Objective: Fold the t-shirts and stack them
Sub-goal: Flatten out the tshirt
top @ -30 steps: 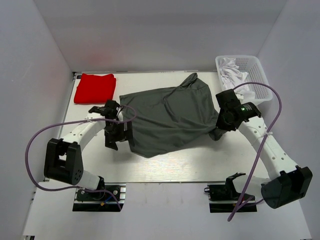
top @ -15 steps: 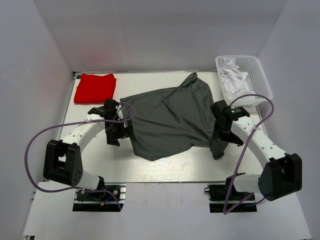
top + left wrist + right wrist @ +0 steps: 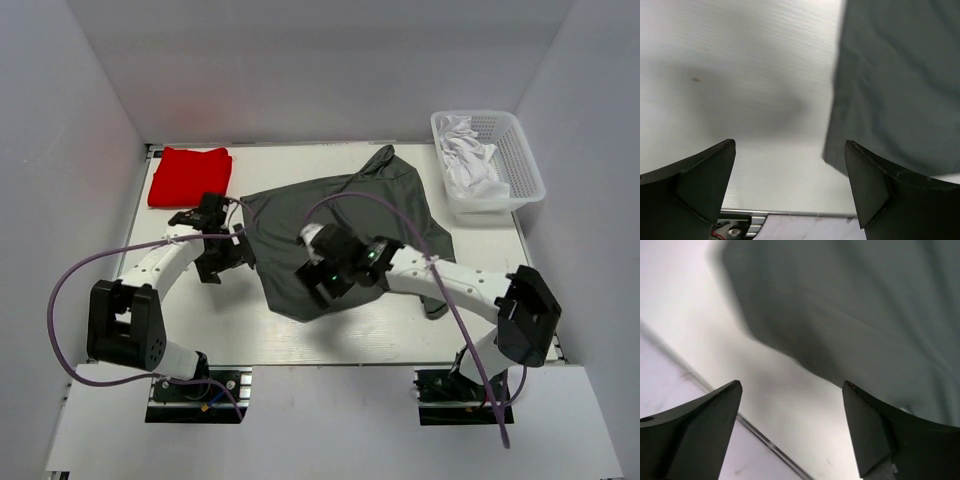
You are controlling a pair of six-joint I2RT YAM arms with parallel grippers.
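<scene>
I should next grab the dark grey t-shirt's near corner on my left gripper's side with my right gripper, to fold it inward over the t-shirt.
A dark grey t-shirt (image 3: 350, 215) lies loosely spread and crumpled in the middle of the table. A folded red t-shirt (image 3: 190, 175) lies at the far left corner. My left gripper (image 3: 222, 260) hovers open just off the grey shirt's left edge. In the left wrist view that gripper (image 3: 790, 170) is over bare table, with the grey t-shirt (image 3: 900, 85) at the upper right. My right gripper (image 3: 322, 286) is open above the shirt's near left corner. The right wrist view shows this gripper (image 3: 792, 405) empty, the grey t-shirt (image 3: 850, 305) just ahead of it.
A white basket (image 3: 522, 160) at the far right corner holds crumpled white cloth (image 3: 468, 155). The table's near edge rail (image 3: 765, 442) runs across the lower left of the right wrist view. White walls enclose the table on three sides.
My right gripper opened, let go of the grey shirt's right side and swung left across to its near left corner. My left gripper drew back slightly from the shirt's edge.
</scene>
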